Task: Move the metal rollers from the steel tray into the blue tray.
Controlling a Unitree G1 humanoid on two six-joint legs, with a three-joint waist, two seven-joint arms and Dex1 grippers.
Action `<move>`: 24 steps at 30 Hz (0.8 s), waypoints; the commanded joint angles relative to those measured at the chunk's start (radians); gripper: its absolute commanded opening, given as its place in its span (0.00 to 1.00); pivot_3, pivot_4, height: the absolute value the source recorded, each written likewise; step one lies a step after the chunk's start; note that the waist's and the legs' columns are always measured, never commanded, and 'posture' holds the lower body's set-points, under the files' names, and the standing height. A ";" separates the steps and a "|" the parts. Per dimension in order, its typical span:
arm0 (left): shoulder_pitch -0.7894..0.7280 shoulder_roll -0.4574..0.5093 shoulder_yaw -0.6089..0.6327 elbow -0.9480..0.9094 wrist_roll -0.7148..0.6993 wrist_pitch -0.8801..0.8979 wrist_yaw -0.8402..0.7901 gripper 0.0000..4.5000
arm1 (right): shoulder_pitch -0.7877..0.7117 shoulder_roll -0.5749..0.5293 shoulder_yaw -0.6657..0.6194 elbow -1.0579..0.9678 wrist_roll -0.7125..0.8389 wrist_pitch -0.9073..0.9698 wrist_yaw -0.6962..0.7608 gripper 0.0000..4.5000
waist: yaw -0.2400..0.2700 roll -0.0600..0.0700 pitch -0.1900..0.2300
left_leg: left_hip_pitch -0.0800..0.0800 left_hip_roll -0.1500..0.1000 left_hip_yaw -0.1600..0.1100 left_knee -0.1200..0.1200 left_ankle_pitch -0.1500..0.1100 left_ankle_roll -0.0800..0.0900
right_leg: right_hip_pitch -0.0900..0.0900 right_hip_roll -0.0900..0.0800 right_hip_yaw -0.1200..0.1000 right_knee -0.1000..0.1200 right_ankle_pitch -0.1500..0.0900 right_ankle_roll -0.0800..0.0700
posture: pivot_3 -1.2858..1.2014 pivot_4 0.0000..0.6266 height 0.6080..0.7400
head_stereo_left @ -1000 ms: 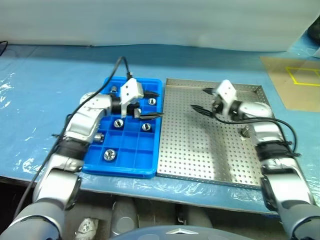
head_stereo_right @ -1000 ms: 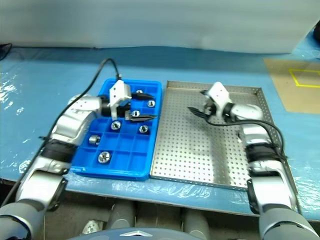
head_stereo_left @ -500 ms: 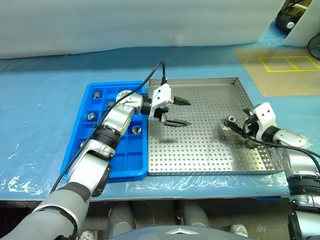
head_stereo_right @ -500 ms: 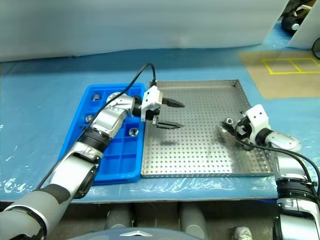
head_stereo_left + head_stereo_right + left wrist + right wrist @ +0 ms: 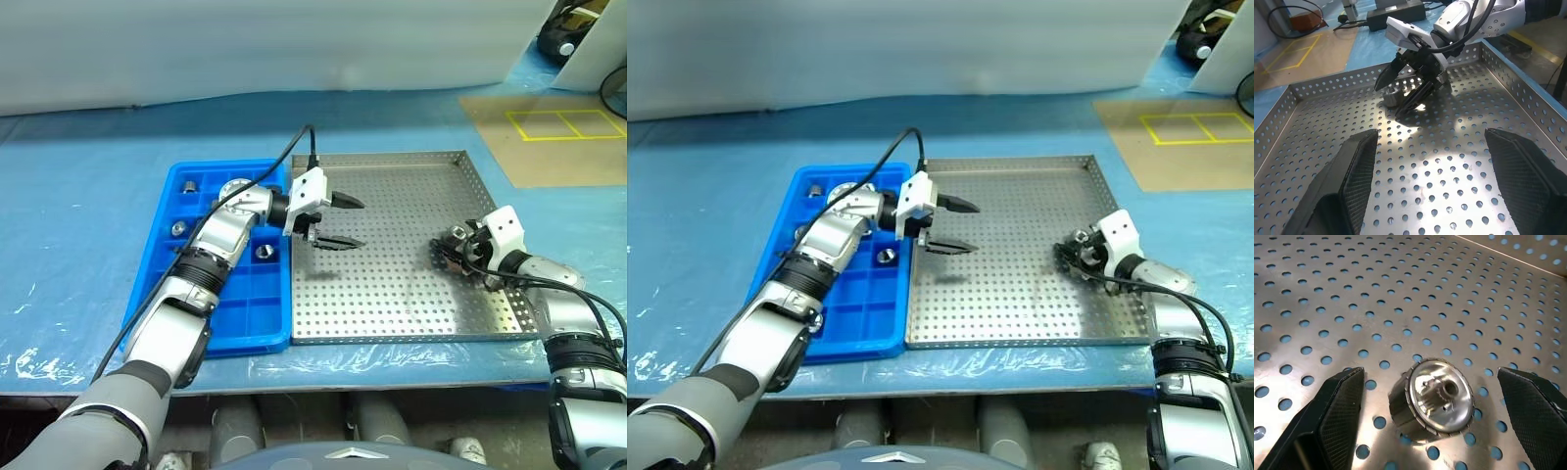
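Observation:
The metal roller is between my right gripper's fingers, which are low over the bottom of the steel tray. I need to close my right gripper now. Closing now would hold the roller.
Two metal rollers [image 5: 1432, 399] lie on the perforated floor of the steel tray [image 5: 392, 294], near its right rim. My right gripper [image 5: 448, 253] is low over the tray and open, one finger on each side of one roller, not closed on it. The left wrist view shows the same roller [image 5: 1392, 95] beside the right gripper's fingers [image 5: 1413, 95]. My left gripper [image 5: 355, 223] hangs open and empty over the steel tray's left part, pointing right. The blue tray [image 5: 176, 304] sits against the steel tray's left side with several rollers [image 5: 263, 252] in its compartments.
Both trays rest on a table covered in blue plastic film [image 5: 78, 245]. A brown mat with yellow tape squares [image 5: 549, 137] lies at the back right. A black cable [image 5: 294, 157] arcs over my left wrist. A pale sheet backs the table.
The head camera has swung, shifting the whole picture. My right gripper has come down and to the right to straddle the roller. My left gripper has shifted from over the blue tray to the steel tray's left part.

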 commanded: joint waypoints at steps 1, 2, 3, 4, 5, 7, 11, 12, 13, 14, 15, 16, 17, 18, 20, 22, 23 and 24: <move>0.002 0.006 0.015 -0.051 -0.010 0.003 0.007 0.82 | 0.002 0.027 0.035 0.031 -0.009 0.001 0.014 1.00 | 0.000 -0.001 0.000 | 0.001 0.000 0.000 0.000 0.000 0.000 | 0.001 0.000 0.000 -0.001 0.000 0.000 | 0.41 0.24 1.00; 0.004 0.008 0.015 -0.053 -0.009 0.003 0.008 0.82 | 0.001 0.026 0.039 0.036 -0.013 -0.003 0.016 1.00 | 0.000 -0.002 0.000 | 0.002 0.000 0.000 0.000 0.000 0.000 | 0.002 0.000 0.000 -0.001 0.000 0.000 | 0.41 0.24 1.00; 0.004 0.010 0.016 -0.054 -0.008 0.004 0.011 0.82 | -0.002 0.025 0.039 0.044 -0.016 -0.007 0.014 0.96 | -0.001 -0.002 0.000 | 0.002 0.000 0.000 0.000 0.000 0.000 | 0.003 0.000 0.000 -0.001 0.000 0.000 | 0.42 0.24 1.00; 0.004 0.011 0.017 -0.055 -0.008 0.004 0.014 0.82 | -0.003 0.024 0.036 0.051 -0.014 -0.007 0.013 0.91 | -0.001 -0.003 0.000 | 0.003 0.000 0.000 0.000 0.000 0.000 | 0.003 0.000 0.000 -0.001 0.000 -0.001 | 0.42 0.24 1.00; 0.003 0.013 0.019 -0.054 -0.008 0.004 0.018 0.82 | -0.004 0.021 0.030 0.056 -0.009 -0.005 0.015 0.87 | -0.001 -0.003 0.000 | 0.003 0.000 0.000 0.000 0.000 0.000 | 0.003 0.000 0.000 -0.001 0.000 -0.001 | 0.42 0.24 1.00; 0.002 0.016 0.020 -0.052 -0.005 0.000 0.024 0.82 | -0.003 0.013 0.024 0.064 -0.011 -0.003 0.011 0.72 | -0.001 -0.003 0.000 | 0.004 0.000 0.001 0.000 0.000 0.000 | 0.004 0.000 0.000 -0.001 0.000 -0.001 | 0.42 0.24 1.00; 0.002 0.019 0.018 -0.049 -0.005 -0.004 0.027 0.82 | 0.011 0.007 0.020 0.056 0.001 -0.004 0.037 0.55 | 0.000 -0.003 0.000 | 0.003 0.000 0.001 -0.001 0.000 0.000 | 0.004 0.000 0.000 -0.003 0.000 -0.001 | 0.41 0.24 1.00; 0.002 0.019 0.017 -0.047 -0.004 -0.007 0.028 0.82 | 0.013 0.008 0.021 0.053 -0.001 -0.004 0.034 0.50 | 0.000 -0.003 0.000 | 0.003 0.000 0.001 -0.001 0.000 0.000 | 0.004 0.000 0.000 -0.004 0.000 -0.001 | 0.41 0.24 1.00; 0.001 0.020 0.017 -0.046 -0.004 -0.008 0.028 0.82 | 0.014 0.008 0.023 0.052 -0.012 -0.009 0.020 0.43 | 0.000 -0.004 0.000 | 0.003 0.000 0.001 -0.002 -0.001 0.000 | 0.004 0.000 0.000 -0.004 0.000 -0.001 | 0.41 0.24 1.00; 0.001 0.020 0.017 -0.046 -0.004 -0.009 0.029 0.82 | 0.015 0.010 0.026 0.048 -0.012 -0.010 0.025 0.37 | 0.000 -0.004 0.000 | 0.003 0.000 0.001 -0.002 -0.001 0.000 | 0.004 0.000 0.000 -0.004 0.000 -0.001 | 0.41 0.24 1.00; 0.000 0.021 0.017 -0.045 -0.005 -0.010 0.029 0.82 | 0.017 0.013 0.027 0.040 -0.006 -0.010 0.035 0.37 | 0.000 -0.004 0.000 | 0.003 0.000 0.001 -0.002 -0.001 0.000 | 0.004 0.000 0.000 -0.004 0.000 -0.001 | 0.41 0.24 1.00; -0.001 0.022 0.018 -0.045 -0.004 -0.010 0.030 0.82 | 0.021 0.017 0.027 0.023 0.005 -0.007 0.049 0.37 | 0.001 -0.004 0.000 | 0.003 0.000 0.001 -0.002 -0.001 0.000 | 0.004 0.000 0.000 -0.005 0.000 -0.001 | 0.41 0.24 1.00; -0.002 0.024 0.019 -0.045 -0.005 -0.010 0.030 0.82 | 0.021 0.021 0.027 0.009 0.010 -0.001 0.050 0.37 | 0.000 -0.004 0.000 | 0.003 0.000 0.001 -0.003 -0.001 0.000 | 0.004 0.000 0.000 -0.005 0.000 -0.001 | 0.42 0.24 1.00; -0.002 0.028 0.021 -0.050 -0.008 -0.006 0.027 0.82 | 0.014 0.024 0.031 0.004 -0.003 -0.003 0.029 0.37 | 0.000 -0.004 0.000 | 0.003 0.000 0.001 -0.003 -0.001 0.000 | 0.004 0.000 0.000 -0.005 0.000 -0.001 | 0.42 0.24 1.00; 0.001 0.044 0.030 -0.073 -0.023 0.014 0.015 0.82 | -0.003 0.027 0.045 -0.008 -0.022 -0.007 0.012 0.37 | -0.004 -0.005 0.000 | 0.004 0.001 0.002 -0.004 0.000 0.000 | 0.003 0.000 0.000 -0.005 0.000 -0.001 | 0.42 0.24 1.00; 0.008 0.069 0.044 -0.106 -0.047 0.044 -0.002 0.82 | -0.015 0.032 0.057 -0.050 -0.014 0.001 0.033 0.37 | -0.006 -0.005 0.000 | 0.004 0.001 0.002 -0.004 0.000 0.000 | 0.003 0.000 0.000 -0.005 0.000 -0.001 | 0.42 0.24 1.00; 0.015 0.086 0.053 -0.127 -0.059 0.060 -0.012 0.82 | -0.024 0.035 0.066 -0.075 -0.014 0.003 0.040 0.37 | -0.007 -0.005 0.000 | 0.004 0.001 0.002 -0.004 0.000 -0.001 | 0.003 0.000 0.000 -0.004 0.000 -0.001 | 0.43 0.24 1.00; 0.020 0.102 0.059 -0.144 -0.068 0.074 -0.019 0.82 | -0.033 0.037 0.073 -0.094 -0.014 0.008 0.044 0.37 | -0.007 -0.005 0.000 | 0.004 0.001 0.003 -0.006 0.000 -0.001 | 0.002 0.000 0.000 -0.004 0.000 -0.001 | 0.43 0.24 1.00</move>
